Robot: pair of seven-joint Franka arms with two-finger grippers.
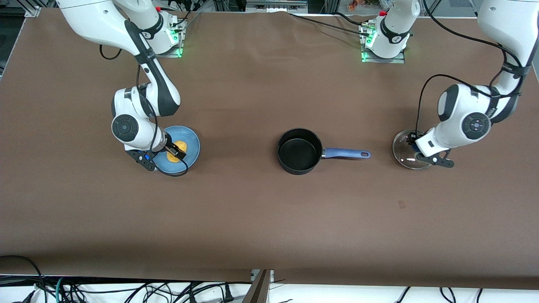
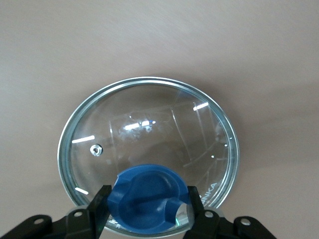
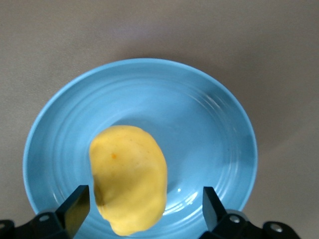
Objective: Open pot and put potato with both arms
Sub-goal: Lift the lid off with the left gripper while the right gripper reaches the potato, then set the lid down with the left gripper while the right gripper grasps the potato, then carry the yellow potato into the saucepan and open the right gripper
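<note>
My right gripper should close on the yellow potato now, because its fingers are on both sides of the potato over the blue plate [image 1: 189, 146] [image 3: 204, 129]. Closing now would hold it.
The black pot [image 1: 298, 152] stands uncovered at the middle of the table, its blue handle [image 1: 345, 153] pointing toward the left arm's end. The glass lid [image 1: 403, 155] lies on the table at that end. My left gripper [image 1: 414, 145] is shut on the lid's blue knob [image 2: 149, 191], one finger on each side; in the left wrist view the gripper [image 2: 148, 199] sits low over the lid [image 2: 149, 119]. The yellow potato [image 1: 180, 146] lies on a light-blue plate [image 1: 192, 145]. My right gripper [image 1: 174, 150] is open, fingers straddling the potato [image 3: 129, 174] without touching it; it also shows in the right wrist view [image 3: 144, 201].
The plate [image 3: 209, 124] sits toward the right arm's end of the brown table. Both arm bases stand along the table's edge farthest from the front camera. Cables hang past the edge nearest that camera.
</note>
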